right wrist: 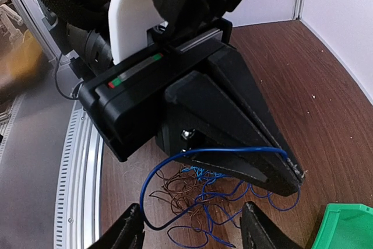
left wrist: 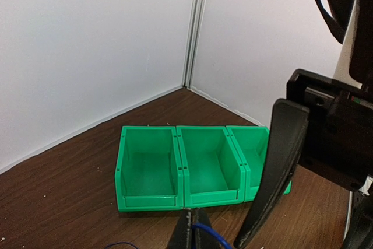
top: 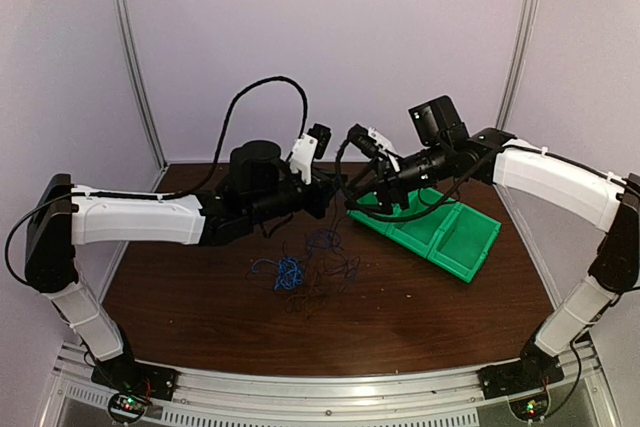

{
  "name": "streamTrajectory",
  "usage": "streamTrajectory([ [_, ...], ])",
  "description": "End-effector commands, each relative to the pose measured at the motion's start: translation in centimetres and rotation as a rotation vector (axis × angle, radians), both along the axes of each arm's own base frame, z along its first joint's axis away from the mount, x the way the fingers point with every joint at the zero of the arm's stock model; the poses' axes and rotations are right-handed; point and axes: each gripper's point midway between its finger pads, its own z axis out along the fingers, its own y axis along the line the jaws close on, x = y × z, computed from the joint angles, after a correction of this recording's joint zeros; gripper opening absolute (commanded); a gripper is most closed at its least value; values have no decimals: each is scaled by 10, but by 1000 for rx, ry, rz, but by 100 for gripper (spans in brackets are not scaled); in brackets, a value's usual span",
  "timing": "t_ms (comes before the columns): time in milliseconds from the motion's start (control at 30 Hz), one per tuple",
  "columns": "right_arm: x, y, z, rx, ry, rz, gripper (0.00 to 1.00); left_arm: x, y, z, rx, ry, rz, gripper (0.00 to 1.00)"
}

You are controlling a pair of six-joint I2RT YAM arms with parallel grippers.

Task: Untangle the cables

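My right gripper should next grip the thin dark blue cable's bend beside my left gripper's fingers, leaving its tangled length free to draw out.
The cables [top: 300, 272] lie in a loose tangle of blue and dark wires on the brown table, below both raised grippers. My left gripper [left wrist: 195, 234] is shut on one blue cable [left wrist: 214, 234]. In the right wrist view that blue cable [right wrist: 175, 158] leaves the left gripper's [right wrist: 294, 170] tip, arcs left and drops past my right gripper's left finger toward the tangle [right wrist: 210, 196]. My right gripper [right wrist: 192, 234] is open, one finger on each side of the view, and holds nothing. In the top view the left gripper [top: 333, 190] and right gripper [top: 352, 185] almost meet tip to tip.
A row of three green bins [top: 440, 232] stands at the right rear of the table, also seen in the left wrist view as green bins [left wrist: 180, 167]. White walls close the back and sides. The metal rail [top: 320, 392] with both arm bases runs along the near edge.
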Motion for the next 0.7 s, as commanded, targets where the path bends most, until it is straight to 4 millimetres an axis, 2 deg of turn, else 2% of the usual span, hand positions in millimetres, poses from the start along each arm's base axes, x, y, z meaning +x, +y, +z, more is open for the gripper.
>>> streamTrajectory([
  [0,2,5,12,24,-37,-10,53,0,-4,9,-39,-14,-11,0],
  [133,-9,6,15,42,-16,37,53,1,-4,6,-36,-12,-3,0],
  [267,-18,10,5,17,-1,73,56,3,-6,5,-37,-9,-2,0],
  [333,-19,11,0,7,8,76,53,4,-6,3,-37,-6,2,0],
  [367,-19,11,-1,6,10,78,40,4,-7,3,-37,-5,1,0],
  [433,-17,11,3,11,-1,69,5,4,-6,0,-33,-3,3,0],
  [467,-15,10,9,14,-15,58,0,4,-6,-2,-31,-1,6,0],
  [567,-9,2,38,18,-105,22,0,6,-2,-21,-14,7,29,0],
  [667,-5,-13,82,31,-221,-6,0,10,-2,-59,35,27,39,0],
])
